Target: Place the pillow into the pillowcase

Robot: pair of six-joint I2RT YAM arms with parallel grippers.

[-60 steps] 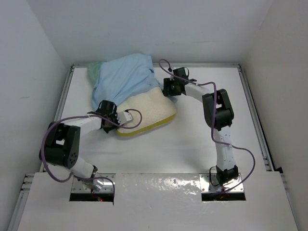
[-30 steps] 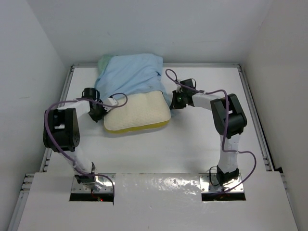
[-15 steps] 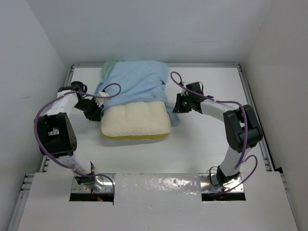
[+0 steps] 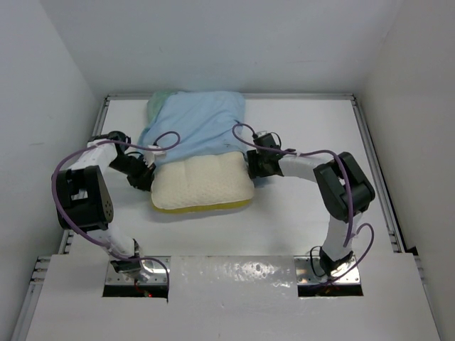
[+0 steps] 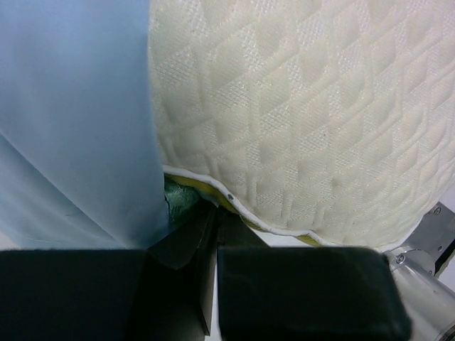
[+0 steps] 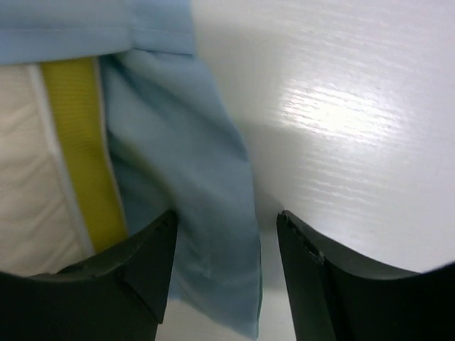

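The loose blue flap's free edge is between my right gripper's fingers, and closing now would catch the flap, so my right gripper closes on it next.
The cream pillow [image 4: 201, 183] lies mid-table with its far half inside the light blue pillowcase [image 4: 195, 121]; its yellow band shows along the near edge. My left gripper [image 4: 142, 176] is at the pillow's left corner. In the left wrist view the gripper [image 5: 213, 213] is shut on a fold of the pillowcase [image 5: 71, 106], whose mint-green side [image 5: 179, 199] shows beside the pillow [image 5: 298, 106]. My right gripper [image 4: 252, 165] is at the pillow's right corner. In the right wrist view the gripper [image 6: 224, 234] is open, with a loose blue flap [image 6: 192, 185] between the jaws and the yellow band [image 6: 75, 142] to its left.
The white table [image 4: 306, 206] is enclosed by white walls on the left, far and right sides. Metal rails [image 4: 375, 163] run along both side edges. Purple cables loop off both arms above the cloth.
The pillow has turned square to the table. My right gripper has moved toward the near side onto the pillowcase flap at the right corner. My left gripper has shifted slightly toward the pillow's left corner.
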